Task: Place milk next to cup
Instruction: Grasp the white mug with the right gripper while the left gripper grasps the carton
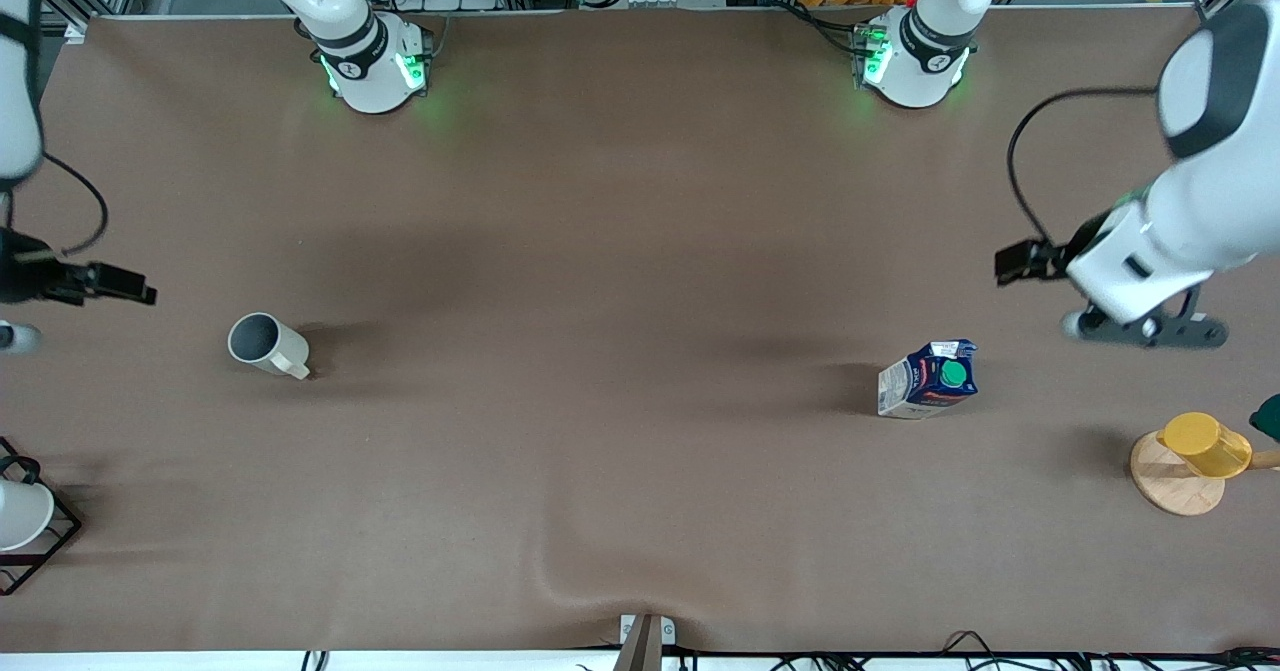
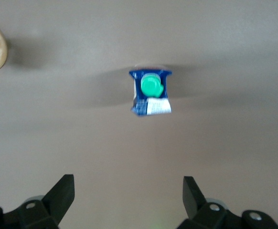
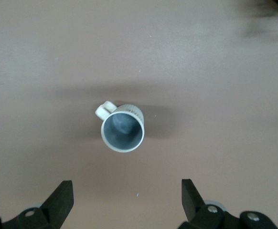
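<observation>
The milk needs to go beside the cup (image 1: 266, 342), so my left gripper will next grab the milk by its capped top (image 1: 949, 363).
The milk (image 1: 930, 379), a dark-blue carton with a green cap, stands upright on the brown table toward the left arm's end. The cup (image 1: 265, 344), a pale grey mug with a side handle, stands upright toward the right arm's end, well apart from the carton. My left gripper (image 2: 128, 188) hangs open and empty in the air beside the milk (image 2: 151, 93), not touching it. In the front view the left gripper (image 1: 1150, 331) is over bare table. My right gripper (image 3: 127, 191) is open and empty above the table next to the cup (image 3: 122, 131).
A yellow cup (image 1: 1205, 444) hangs on a wooden stand with a disc (image 1: 1165, 486) base at the left arm's end, nearer the front camera than the milk. A white cup in a black wire rack (image 1: 45, 541) stands at the right arm's end. A crease (image 1: 560, 581) runs in the table cover near the front edge.
</observation>
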Tool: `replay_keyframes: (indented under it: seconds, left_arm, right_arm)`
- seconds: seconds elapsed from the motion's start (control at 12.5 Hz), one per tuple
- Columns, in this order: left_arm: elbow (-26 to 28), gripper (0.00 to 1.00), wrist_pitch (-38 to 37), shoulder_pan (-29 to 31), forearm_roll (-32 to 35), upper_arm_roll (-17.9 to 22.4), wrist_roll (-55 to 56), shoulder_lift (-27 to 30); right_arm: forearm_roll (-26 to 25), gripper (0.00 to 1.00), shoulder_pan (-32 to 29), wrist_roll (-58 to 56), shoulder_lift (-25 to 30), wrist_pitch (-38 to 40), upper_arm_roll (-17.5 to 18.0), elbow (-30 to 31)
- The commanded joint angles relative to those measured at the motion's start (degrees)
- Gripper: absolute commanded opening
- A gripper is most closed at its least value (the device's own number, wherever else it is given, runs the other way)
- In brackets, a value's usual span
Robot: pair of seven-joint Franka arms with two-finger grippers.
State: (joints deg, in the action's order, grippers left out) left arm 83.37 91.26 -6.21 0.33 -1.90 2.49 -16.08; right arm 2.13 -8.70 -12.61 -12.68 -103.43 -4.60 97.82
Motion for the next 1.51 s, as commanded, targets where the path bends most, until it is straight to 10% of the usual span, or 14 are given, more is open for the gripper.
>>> replay_keyframes:
  seconds: [0.0, 0.8, 0.96, 1.12, 1.2, 1.36, 1.43]
  left_arm:
    - [-2.16, 1.00, 4.52, -0.55, -0.68, 0.06, 0.50, -7.45]
    - [-0.59, 1.00, 11.04, -1.43, -0.41, 0.06, 0.59, -15.03]
    - [-0.05, 1.00, 11.04, -1.52, -0.33, 0.06, 0.50, -16.26]
    - [-0.22, 1.00, 11.04, -1.70, -0.33, 0.06, 0.50, -17.57]
    - [-0.40, 0.93, 11.56, -1.96, -0.41, 0.06, 0.59, -18.10]
    - [-0.40, 0.03, 12.36, -2.49, -0.41, 0.06, 0.59, -18.63]
    - [-0.49, 0.00, 12.36, -2.40, -0.41, 0.06, 0.50, -18.64]
  right_arm:
    - [-0.73, 1.00, -0.88, -0.75, -1.03, -4.49, 0.73, 4.65]
    - [-0.11, 1.00, -1.67, -8.57, -10.16, -22.59, 0.91, 13.45]
    - [-0.02, 0.74, -1.67, -8.49, -12.10, -25.06, 0.91, 13.54]
    - [-0.02, 0.19, -1.67, -8.49, -12.37, -25.07, 0.91, 13.54]
    - [-0.02, 0.00, -1.49, -7.96, -12.37, -24.81, 0.91, 13.45]
    - [-0.02, 0.00, -0.44, -7.61, -11.94, -23.84, 1.00, 13.19]
    - [-0.02, 0.00, 0.09, -6.21, -11.76, -21.23, 1.08, 11.97]
